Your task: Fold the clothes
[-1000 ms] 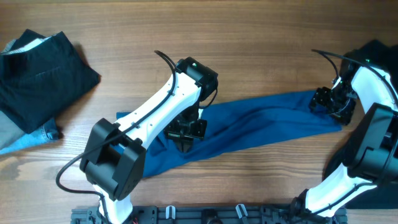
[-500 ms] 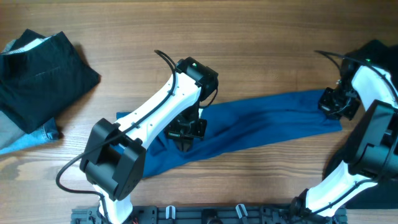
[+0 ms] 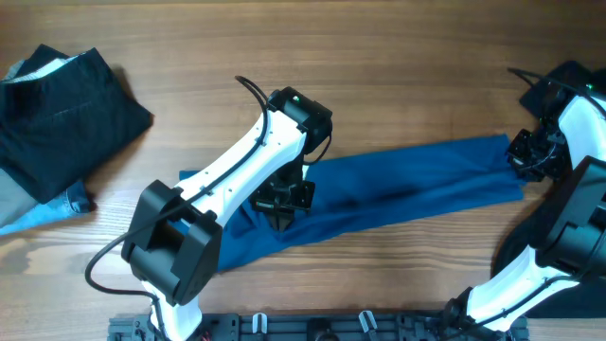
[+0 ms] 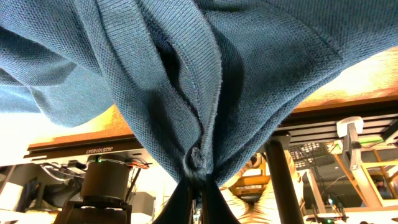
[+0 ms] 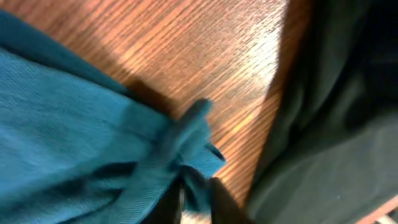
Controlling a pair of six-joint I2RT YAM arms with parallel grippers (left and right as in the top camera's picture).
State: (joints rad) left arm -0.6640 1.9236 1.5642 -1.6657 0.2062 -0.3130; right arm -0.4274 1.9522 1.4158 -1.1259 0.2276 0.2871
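Observation:
My left gripper should open now, because the folds it is pinching run into the shirt on the tabletop, so the pinched part would land there.
The royal-blue shirt [image 3: 407, 185] lies bunched into a long band across the table, from the left arm to the right edge. My left gripper [image 3: 282, 204] is shut on a pinch of its left part; in the left wrist view the knit fabric [image 4: 186, 93] hangs in folds from the closed fingers [image 4: 198, 186]. At the band's right end my right gripper [image 3: 524, 163] is shut on the shirt's corner [image 5: 193, 134], the fabric wedged between the fingers [image 5: 198, 194]. One black garment [image 3: 66, 109] lies folded at far left.
A second black garment [image 3: 568, 80] lies at the right edge, just beside the right gripper, and shows dark in the right wrist view [image 5: 336, 124]. A light-blue cloth [image 3: 43, 216] peeks out under the left black pile. Bare wood [image 3: 398, 66] spans the back.
The right gripper has shut on the shirt's right end and pulled it rightward, drawing the band longer and tauter. The left gripper has stayed put, still pinching the shirt.

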